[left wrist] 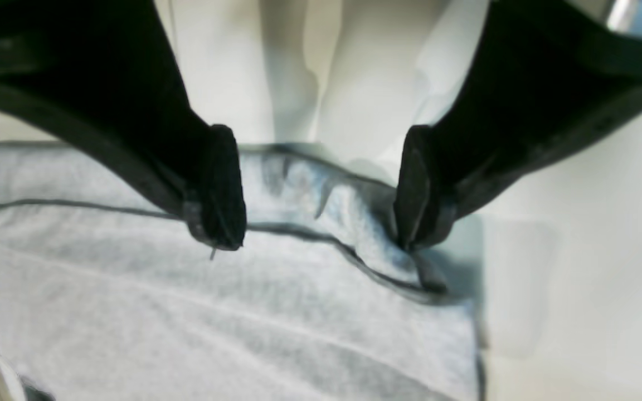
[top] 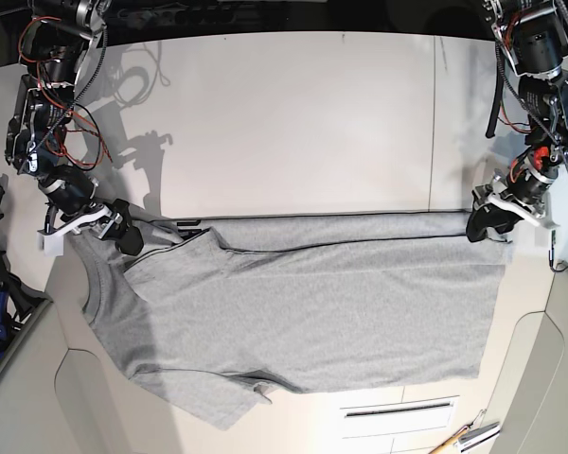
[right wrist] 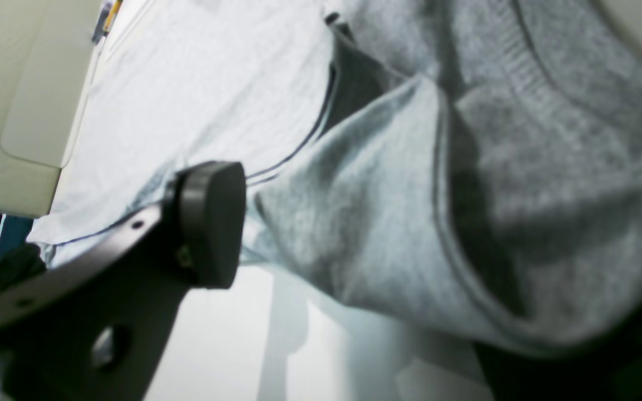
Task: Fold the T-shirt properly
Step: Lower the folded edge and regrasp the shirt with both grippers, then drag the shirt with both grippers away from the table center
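My right gripper should close on the grey T-shirt (top: 312,312) now, because the raised cloth of the T-shirt's shoulder fills the space between my fingers.
The grey T-shirt (top: 312,312) lies flat across the table, plain side up, with its hem to the right and one sleeve (top: 218,402) at the lower left. Its far edge is folded over into a narrow band (top: 360,232). My left gripper (top: 481,225) is open at the far right corner. In the left wrist view its fingers (left wrist: 215,189) straddle the T-shirt's (left wrist: 187,312) folded edge. My right gripper (top: 123,236) is at the far left shoulder. Its round pad (right wrist: 209,223) stands just apart from a raised bunch of T-shirt (right wrist: 410,195) that hides the other finger.
The white table (top: 293,123) has panel seams and a slot (top: 398,411) near its front edge. Small tools (top: 464,440) lie at the bottom right. Cables and dark gear (top: 0,284) sit off the left edge.
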Motion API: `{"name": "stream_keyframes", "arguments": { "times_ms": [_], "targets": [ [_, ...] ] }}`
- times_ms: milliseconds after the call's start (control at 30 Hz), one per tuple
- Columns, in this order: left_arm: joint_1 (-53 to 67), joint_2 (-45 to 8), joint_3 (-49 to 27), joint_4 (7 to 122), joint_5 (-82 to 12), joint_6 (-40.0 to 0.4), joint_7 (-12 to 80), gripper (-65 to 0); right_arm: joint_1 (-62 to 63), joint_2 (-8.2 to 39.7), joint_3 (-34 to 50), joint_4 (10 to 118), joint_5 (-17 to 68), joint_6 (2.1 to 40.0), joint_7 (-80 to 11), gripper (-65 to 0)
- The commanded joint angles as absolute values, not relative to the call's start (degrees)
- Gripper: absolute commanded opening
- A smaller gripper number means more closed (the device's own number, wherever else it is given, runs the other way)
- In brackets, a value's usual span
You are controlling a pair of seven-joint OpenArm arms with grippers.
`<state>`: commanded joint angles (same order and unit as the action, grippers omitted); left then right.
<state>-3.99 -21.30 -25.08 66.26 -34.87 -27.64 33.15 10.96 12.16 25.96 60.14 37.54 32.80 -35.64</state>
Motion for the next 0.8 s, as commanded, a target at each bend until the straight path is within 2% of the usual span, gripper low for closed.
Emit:
{"name": "stream_keyframes", "arguments": {
  "times_ms": [67,100,167,200,233,267,367,567,800],
  "targets": [
    [-3.99,-20.91,-25.08,66.26,-34.89,-27.62,32.62,-21.9,10.96,12.16,25.96,60.14,37.54,32.8,-35.62,-21.0],
    [-3.99,-20.93,-25.08,66.26,-34.89,-27.62,32.29,-28.2,10.94,12.16,25.96,60.14,37.54,32.8,-35.62,-21.1],
    [-4.34,-20.99,-25.08,66.26,-34.85,-27.68,31.83,-49.1,10.96,12.19,25.96,60.14,37.54,32.8,-35.57,-21.1],
    [-4.67,-20.97,-25.08,66.26,-34.87,-27.79,31.94,-57.5,11.05,12.19,25.96,60.14,37.52,32.8,-35.38,-21.2],
    [-5.06,-20.95,-25.08,66.26,-34.94,-28.08,31.9,-63.4,11.07,12.19,25.96,60.14,37.5,32.82,-35.05,-23.9],
    [-5.63,-20.97,-25.08,66.26,-34.92,-28.6,31.99,-65.0,11.09,12.19,25.96,60.16,37.5,32.84,-34.44,-31.2],
    [-6.94,-21.02,-25.08,66.43,-34.89,-31.62,33.3,-65.0,11.07,12.21,25.98,60.2,37.5,32.86,-34.3,-64.0],
    [-6.63,-20.99,-25.08,68.95,-34.89,-32.93,36.62,-65.0,10.92,12.23,27.64,62.26,38.63,33.47,-36.6,-65.0],
    [-1.61,-22.26,-25.08,81.43,-34.92,-33.65,40.75,-65.0,7.55,12.75,30.83,74.37,42.54,33.45,-46.17,-65.0]
  ]
}}
